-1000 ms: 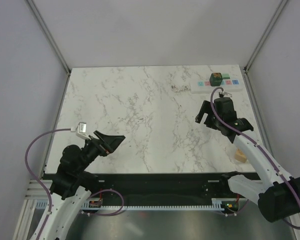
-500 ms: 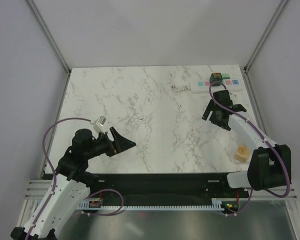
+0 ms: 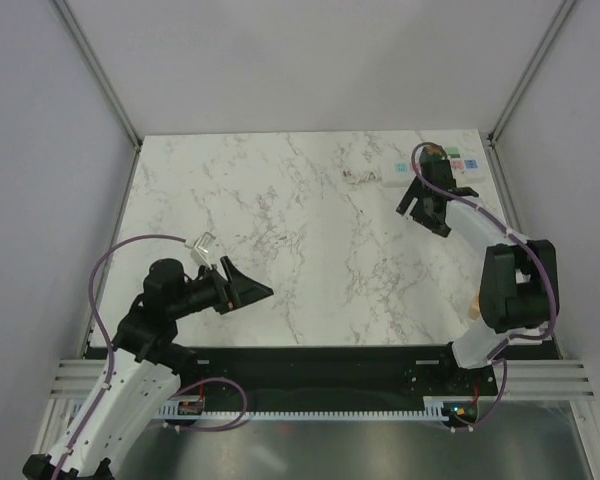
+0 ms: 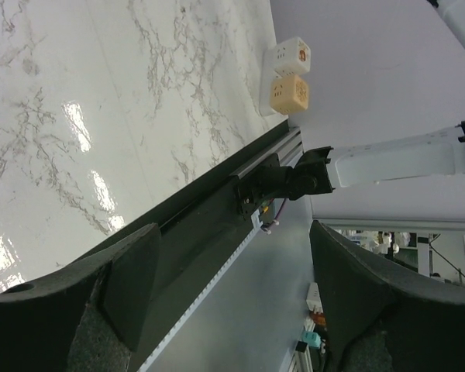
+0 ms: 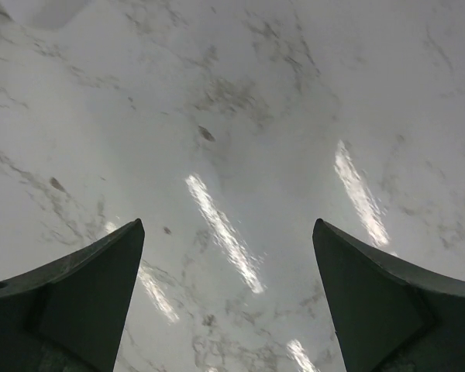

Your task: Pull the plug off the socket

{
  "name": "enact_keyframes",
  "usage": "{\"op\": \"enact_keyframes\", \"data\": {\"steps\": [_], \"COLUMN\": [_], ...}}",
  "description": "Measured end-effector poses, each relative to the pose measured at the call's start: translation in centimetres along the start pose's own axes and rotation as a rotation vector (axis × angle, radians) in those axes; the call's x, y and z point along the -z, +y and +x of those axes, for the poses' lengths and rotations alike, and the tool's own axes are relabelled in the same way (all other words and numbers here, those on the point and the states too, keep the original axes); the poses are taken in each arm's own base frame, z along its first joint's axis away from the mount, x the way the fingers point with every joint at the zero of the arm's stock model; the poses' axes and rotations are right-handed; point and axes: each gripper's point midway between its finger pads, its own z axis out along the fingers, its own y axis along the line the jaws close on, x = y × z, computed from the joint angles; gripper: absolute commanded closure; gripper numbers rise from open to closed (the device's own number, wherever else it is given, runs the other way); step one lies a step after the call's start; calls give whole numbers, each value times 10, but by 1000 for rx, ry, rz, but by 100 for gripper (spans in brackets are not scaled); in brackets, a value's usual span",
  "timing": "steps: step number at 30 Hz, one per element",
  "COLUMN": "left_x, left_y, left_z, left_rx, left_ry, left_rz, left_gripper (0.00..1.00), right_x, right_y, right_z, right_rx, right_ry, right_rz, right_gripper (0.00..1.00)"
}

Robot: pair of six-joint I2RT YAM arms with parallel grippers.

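I will drag the socket closer next, so my right gripper will grab the socket's short cord stub (image 3: 362,177). This leaves the plug free to pull.
The socket (image 3: 392,171) is a long white power strip with pastel outlets at the table's back right; its right end (image 3: 466,164) shows past my right arm. The plug (image 3: 434,151) is white and lies just left of the strip, and a dark green block sits on the strip. My right wrist covers most of it, so only a sliver of its top shows. My right gripper (image 3: 421,212) is open and empty, on the near side of the strip, pointing down at bare marble. The right wrist view (image 5: 228,225) shows only marble between the wide jaws. My left gripper (image 3: 242,286) is open and empty near the front left.
A tan cube (image 4: 288,91) and a white cube (image 4: 288,54) stand together at the table's front right edge. In the top view the tan cube (image 3: 474,313) peeks out beside my right arm. The plug (image 3: 360,178) lies left of the strip.
My right arm has swung toward the back of the table, and its wrist now covers most of the dark green cube. My left arm sank slightly and turned earlier and has since barely moved.
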Motion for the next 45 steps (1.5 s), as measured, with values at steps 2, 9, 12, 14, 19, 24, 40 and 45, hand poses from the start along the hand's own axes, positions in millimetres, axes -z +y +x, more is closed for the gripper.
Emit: {"op": "enact_keyframes", "data": {"steps": [2, 9, 12, 14, 19, 24, 40, 45], "left_x": [0, 0, -1, -1, -2, -4, -6, -6], "left_y": [0, 0, 3, 6, 8, 10, 9, 8], "left_z": [2, 7, 9, 11, 13, 13, 11, 12], "left_rx": [0, -1, 5, 10, 18, 28, 64, 66], "left_ry": [11, 25, 31, 36, 42, 48, 51, 53], "left_rz": [8, 26, 23, 19, 15, 7, 6, 9], "left_gripper": [17, 21, 22, 25, 27, 27, 27, 31], "right_x": [-12, -39, -48, -55, -84, -102, -119, -121], "right_y": [22, 125, 171, 192, 211, 202, 213, 213], "right_z": [-14, -51, -54, -56, -52, -50, -68, -68], "right_rx": [-6, 40, 86, 116, 182, 227, 272, 297], "right_ry": [-21, -153, -199, -226, -248, -262, -320, -321], "right_rz": [-50, -206, -262, -285, -273, -211, -175, -165], "right_gripper": [2, 3, 9, 14, 22, 29, 47, 73]}}
